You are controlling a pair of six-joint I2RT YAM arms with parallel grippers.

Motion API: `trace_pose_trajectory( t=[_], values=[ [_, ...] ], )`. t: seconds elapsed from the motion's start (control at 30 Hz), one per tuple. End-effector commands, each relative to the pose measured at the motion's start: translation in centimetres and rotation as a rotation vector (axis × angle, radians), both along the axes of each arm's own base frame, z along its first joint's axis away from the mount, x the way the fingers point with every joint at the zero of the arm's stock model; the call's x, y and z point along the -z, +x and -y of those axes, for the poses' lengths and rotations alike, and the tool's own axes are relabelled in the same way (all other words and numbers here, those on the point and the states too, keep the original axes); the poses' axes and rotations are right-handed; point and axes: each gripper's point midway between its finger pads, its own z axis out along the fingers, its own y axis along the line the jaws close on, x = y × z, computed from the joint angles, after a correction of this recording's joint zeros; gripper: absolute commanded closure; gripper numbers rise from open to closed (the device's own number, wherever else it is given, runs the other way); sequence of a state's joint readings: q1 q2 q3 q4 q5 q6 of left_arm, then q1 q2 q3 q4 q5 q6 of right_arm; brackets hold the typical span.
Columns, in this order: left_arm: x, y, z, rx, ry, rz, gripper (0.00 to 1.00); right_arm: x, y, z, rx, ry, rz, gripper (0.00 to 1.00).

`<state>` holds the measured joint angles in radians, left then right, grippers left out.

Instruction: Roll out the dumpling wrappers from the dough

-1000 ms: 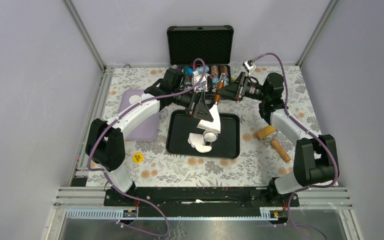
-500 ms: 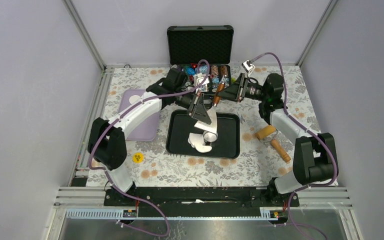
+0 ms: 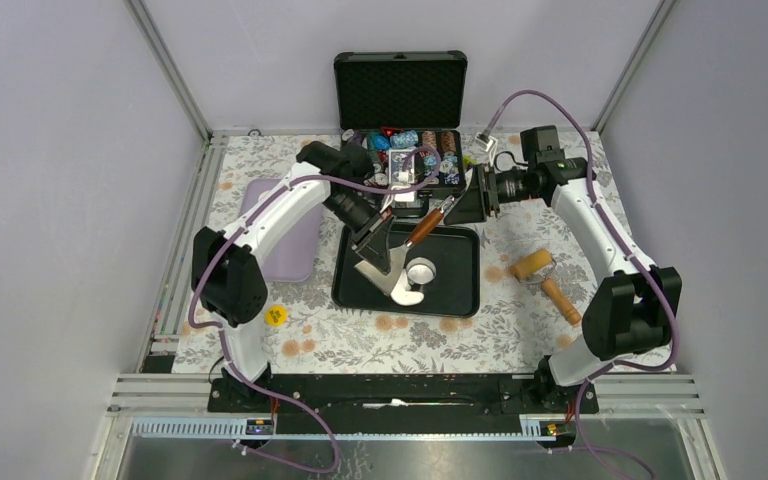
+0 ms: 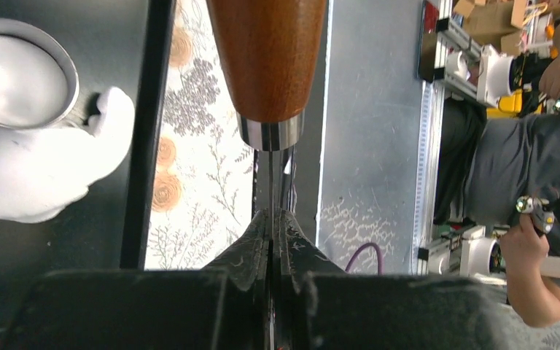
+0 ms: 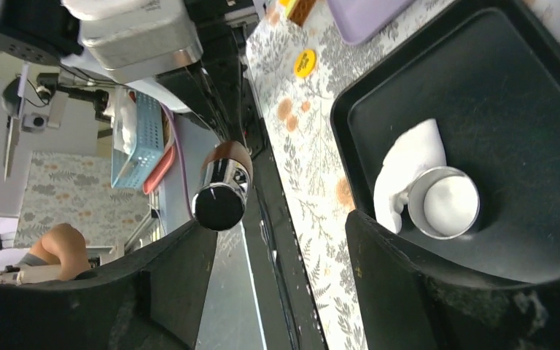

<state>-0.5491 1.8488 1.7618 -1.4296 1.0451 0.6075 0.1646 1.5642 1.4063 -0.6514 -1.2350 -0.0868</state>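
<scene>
The right gripper grabs the scraper by its brown wooden handle near the butt end [image 3: 434, 219] next, which leaves the steel blade [image 3: 378, 270] free to lift the wrapper.
A scraper with a steel blade [image 3: 378, 270] and a brown wooden handle [image 3: 424, 226] hangs tilted over the black tray [image 3: 460, 303]. My left gripper [image 3: 374, 236] is shut on its blade, seen edge-on between the jaws [image 4: 272, 219] below the handle [image 4: 266, 58]. My right gripper [image 3: 472, 198] is open and clear of the handle, whose butt end [image 5: 219, 198] shows ahead of the spread fingers [image 5: 281, 233]. On the tray lies the white dough [image 3: 406, 294] [image 4: 36, 175] [image 5: 407, 164] against a steel ring. A round dumpling wrapper [image 4: 14, 73] fills the ring.
A wooden rolling pin [image 3: 545, 276] lies right of the tray. A purple board [image 3: 303, 256] lies left of it, partly under my left arm. An open black case [image 3: 400, 92] with small items stands at the back. A yellow disc [image 3: 275, 315] sits near the front left.
My left gripper shut on the scraper's blade and swung it sideways over the tray. My right gripper opened, let go of the handle and drew back to the right.
</scene>
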Motion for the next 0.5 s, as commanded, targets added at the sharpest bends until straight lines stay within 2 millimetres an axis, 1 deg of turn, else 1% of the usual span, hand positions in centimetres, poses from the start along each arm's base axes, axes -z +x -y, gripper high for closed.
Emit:
trace_pose_trajectory(
  t=[0.0, 0.1, 0.23, 0.37, 0.47],
  values=[
    [0.1, -1.9, -1.0, 0.099, 0.021, 0.033, 1.00, 1.1, -2.9, 0.4, -0.080, -0.048, 0.023, 0.29],
    [0.7, -2.4, -1.1, 0.120, 0.051, 0.022, 1.00, 1.1, -4.0, -0.2, -0.154, -0.051, -0.010, 0.31],
    [1.2, -2.8, -1.1, 0.130, 0.071, 0.021, 1.00, 0.8, -6.5, -1.4, -0.298, -0.043, -0.018, 0.31],
    [1.6, -3.2, -0.8, 0.129, 0.078, 0.013, 1.00, 0.9, -7.5, -2.1, -0.345, -0.030, -0.045, 0.34],
    [2.0, -3.3, -0.6, 0.130, 0.093, 0.010, 1.00, 1.2, -8.3, -2.7, -0.378, -0.048, -0.036, 0.39]
  ],
)
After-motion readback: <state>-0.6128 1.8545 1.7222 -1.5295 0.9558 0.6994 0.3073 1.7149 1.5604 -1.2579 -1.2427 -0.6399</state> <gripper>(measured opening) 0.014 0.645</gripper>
